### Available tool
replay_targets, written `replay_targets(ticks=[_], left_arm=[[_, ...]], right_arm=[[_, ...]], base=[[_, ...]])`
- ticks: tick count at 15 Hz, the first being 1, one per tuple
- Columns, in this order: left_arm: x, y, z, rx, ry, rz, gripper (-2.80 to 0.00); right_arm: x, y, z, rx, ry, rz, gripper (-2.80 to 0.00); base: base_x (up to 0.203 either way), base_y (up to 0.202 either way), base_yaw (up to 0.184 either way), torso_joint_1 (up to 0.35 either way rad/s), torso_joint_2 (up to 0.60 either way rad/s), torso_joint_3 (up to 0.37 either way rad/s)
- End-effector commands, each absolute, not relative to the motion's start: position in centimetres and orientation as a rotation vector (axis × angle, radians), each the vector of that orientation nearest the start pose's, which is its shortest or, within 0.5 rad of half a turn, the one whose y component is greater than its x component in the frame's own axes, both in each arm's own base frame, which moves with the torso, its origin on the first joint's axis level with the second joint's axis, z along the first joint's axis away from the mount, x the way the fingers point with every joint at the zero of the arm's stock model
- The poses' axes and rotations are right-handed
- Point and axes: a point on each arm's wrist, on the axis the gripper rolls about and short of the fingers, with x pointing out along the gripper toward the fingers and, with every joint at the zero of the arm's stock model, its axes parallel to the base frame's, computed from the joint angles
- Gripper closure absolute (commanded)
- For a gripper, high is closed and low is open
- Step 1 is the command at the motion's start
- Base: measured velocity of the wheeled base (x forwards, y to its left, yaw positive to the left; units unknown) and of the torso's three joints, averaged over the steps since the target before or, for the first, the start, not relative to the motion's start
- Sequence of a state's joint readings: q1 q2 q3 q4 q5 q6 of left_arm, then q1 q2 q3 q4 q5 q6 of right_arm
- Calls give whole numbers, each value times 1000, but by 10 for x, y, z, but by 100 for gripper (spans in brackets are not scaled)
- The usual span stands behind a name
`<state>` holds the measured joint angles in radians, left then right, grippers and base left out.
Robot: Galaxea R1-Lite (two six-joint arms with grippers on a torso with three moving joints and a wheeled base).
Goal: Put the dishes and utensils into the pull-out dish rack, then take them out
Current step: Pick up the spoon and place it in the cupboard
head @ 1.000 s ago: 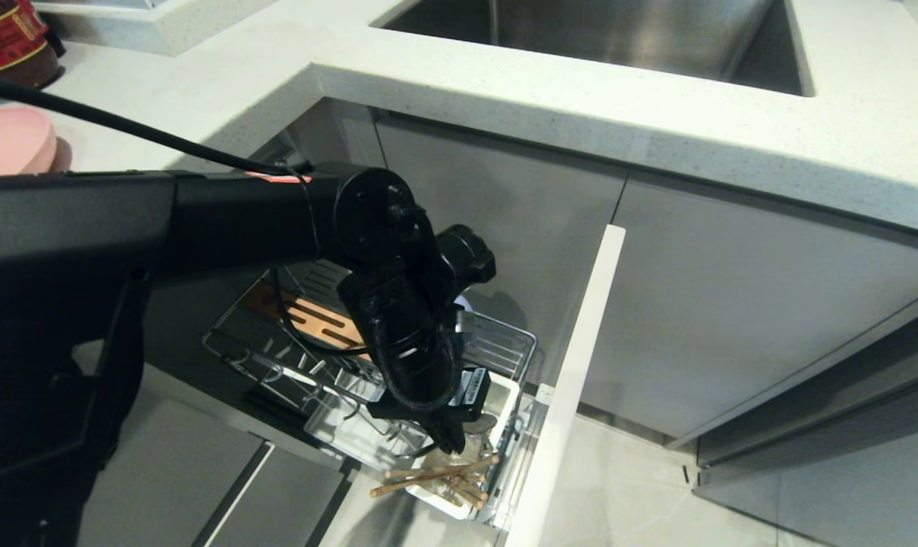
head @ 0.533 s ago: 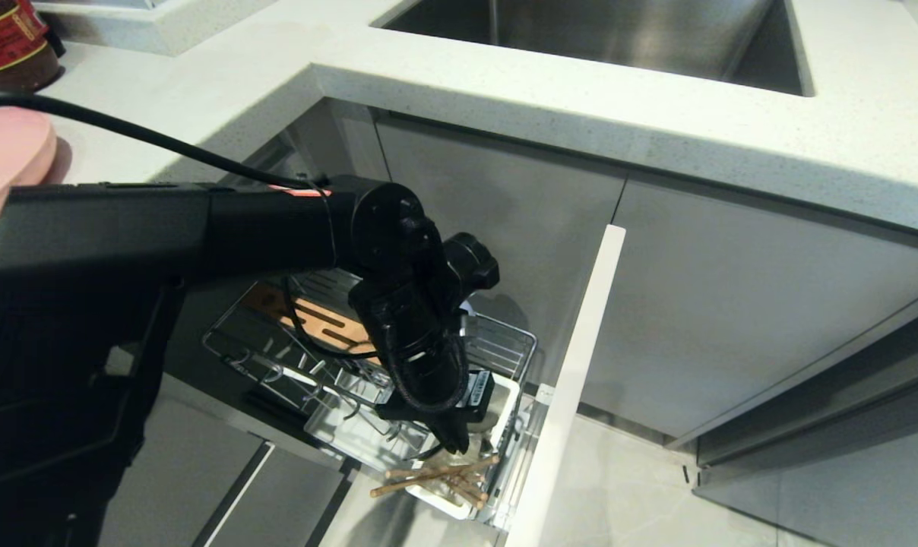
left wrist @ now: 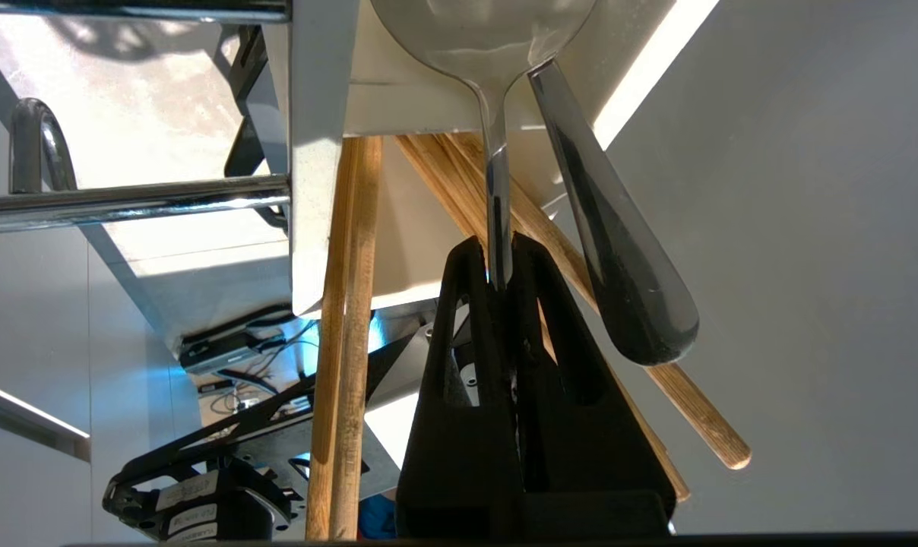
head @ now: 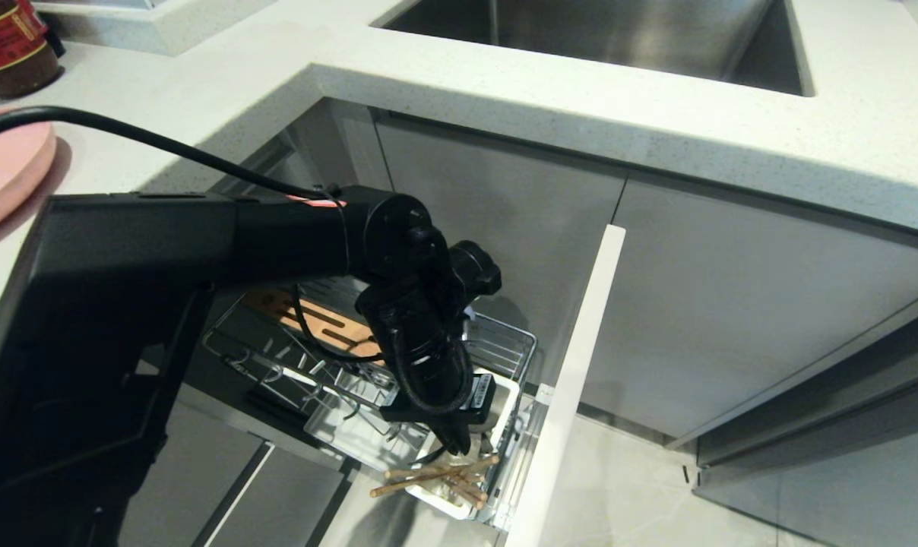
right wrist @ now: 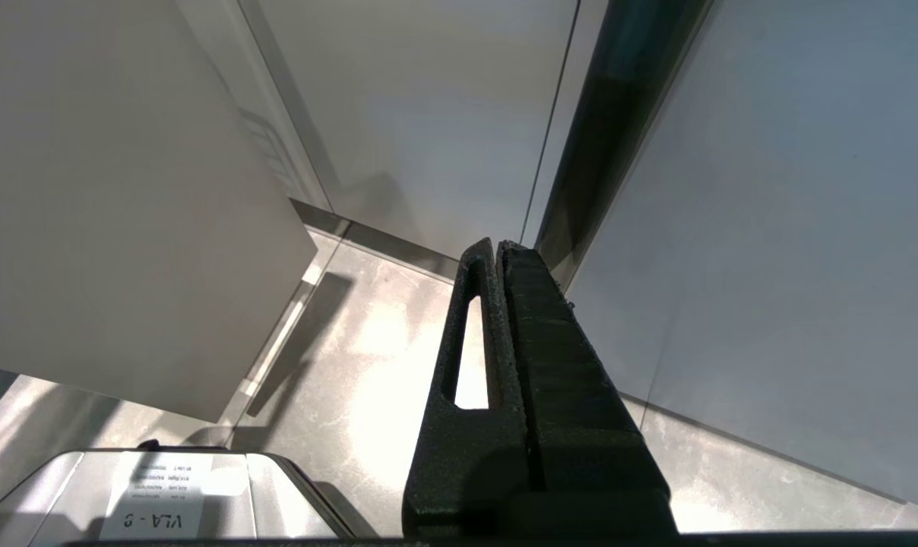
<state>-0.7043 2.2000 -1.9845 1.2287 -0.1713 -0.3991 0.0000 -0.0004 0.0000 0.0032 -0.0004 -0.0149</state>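
Note:
The spoon (left wrist: 495,163) has its bowl (left wrist: 483,27) inside the rim of the white cutlery cup and would settle there, so my left gripper should open now.
The pull-out dish rack (head: 508,343) stands open below the counter. My left gripper (head: 459,447) reaches down into its white cutlery cup (head: 509,395). In the left wrist view the left gripper (left wrist: 497,247) is shut on the thin handle of the silver spoon (left wrist: 495,163), whose bowl points down into the cup (left wrist: 314,152). Wooden chopsticks (left wrist: 346,304) lean in the cup on both sides of the fingers, and their ends (head: 436,479) stick out over its rim. The pink plate (head: 7,171) lies on the counter at the left. My right gripper (right wrist: 497,247) hangs shut and empty over the floor.
A second, thicker metal handle (left wrist: 618,266) leans beside the held spoon. The rack's tall white front panel (head: 580,357) stands close to the right of the gripper. The wood strip (head: 330,327) lies further back. A sink (head: 603,34) and a jar (head: 7,45) are above.
My left arm has swung slightly right and down, sinking the gripper a little deeper toward the cup. It stays shut on the spoon. More of the pink plate shows.

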Motion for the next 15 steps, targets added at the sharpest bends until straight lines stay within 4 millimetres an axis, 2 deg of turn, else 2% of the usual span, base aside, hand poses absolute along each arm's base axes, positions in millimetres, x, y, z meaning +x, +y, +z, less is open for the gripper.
replay_targets(ticks=[1, 2, 3, 4, 11, 15], left_arm=[[284, -247, 176, 81, 1542, -407, 0], [284, -247, 176, 81, 1542, -407, 0], [284, -246, 177, 80, 1541, -407, -97], [284, -246, 178, 80, 1539, -407, -280], [279, -242, 190, 65, 1510, -416, -280], [268, -233, 214, 44, 1458, -436, -280]], right_arm=[[-23, 0, 75, -15, 3, 0, 0], [-23, 0, 75, -15, 3, -3, 0], [-23, 0, 75, -16, 3, 0, 0], [-23, 0, 75, -16, 3, -1, 0], [-23, 0, 75, -15, 3, 0, 0], [-23, 0, 75, -16, 3, 0, 0]], base=[[0, 0, 0, 0, 0, 0], [0, 0, 0, 0, 0, 0], [0, 0, 0, 0, 0, 0], [0, 0, 0, 0, 0, 0], [0, 0, 0, 0, 0, 0], [0, 0, 0, 0, 0, 0]])
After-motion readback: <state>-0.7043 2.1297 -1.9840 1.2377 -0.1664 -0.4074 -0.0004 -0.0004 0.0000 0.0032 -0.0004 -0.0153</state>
